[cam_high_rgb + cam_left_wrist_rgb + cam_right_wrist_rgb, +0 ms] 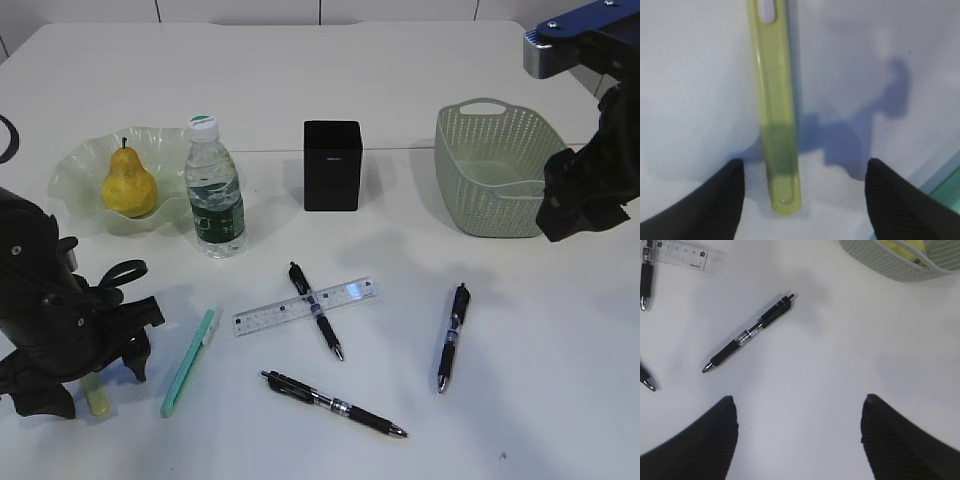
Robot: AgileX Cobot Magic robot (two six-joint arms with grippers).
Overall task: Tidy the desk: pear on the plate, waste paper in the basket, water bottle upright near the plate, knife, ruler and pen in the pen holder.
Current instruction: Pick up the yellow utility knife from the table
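Observation:
I should next use my left gripper to grab the yellow-green knife by its plain end (96,400), so that I can tidy it into the pen holder (331,165).
The yellow pear (129,185) lies on the ruffled green plate (75,165), and the water bottle (214,190) stands upright beside it. The black pen holder (331,165) is mid-desk. Yellow waste paper (905,247) lies in the basket (495,175). A pen (316,310) crosses the clear ruler (305,306); two more pens (450,335) (335,403) lie near. My left gripper (805,200) is open low over the desk, around the end of a slim yellow-green plastic knife (775,110). My right gripper (797,440) is open and empty above bare desk.
A teal plastic knife (190,360) lies just right of the left gripper (95,385). The right gripper (570,225) hangs by the basket's right side. In the right wrist view a pen (747,332) and the ruler (682,252) lie ahead to the left.

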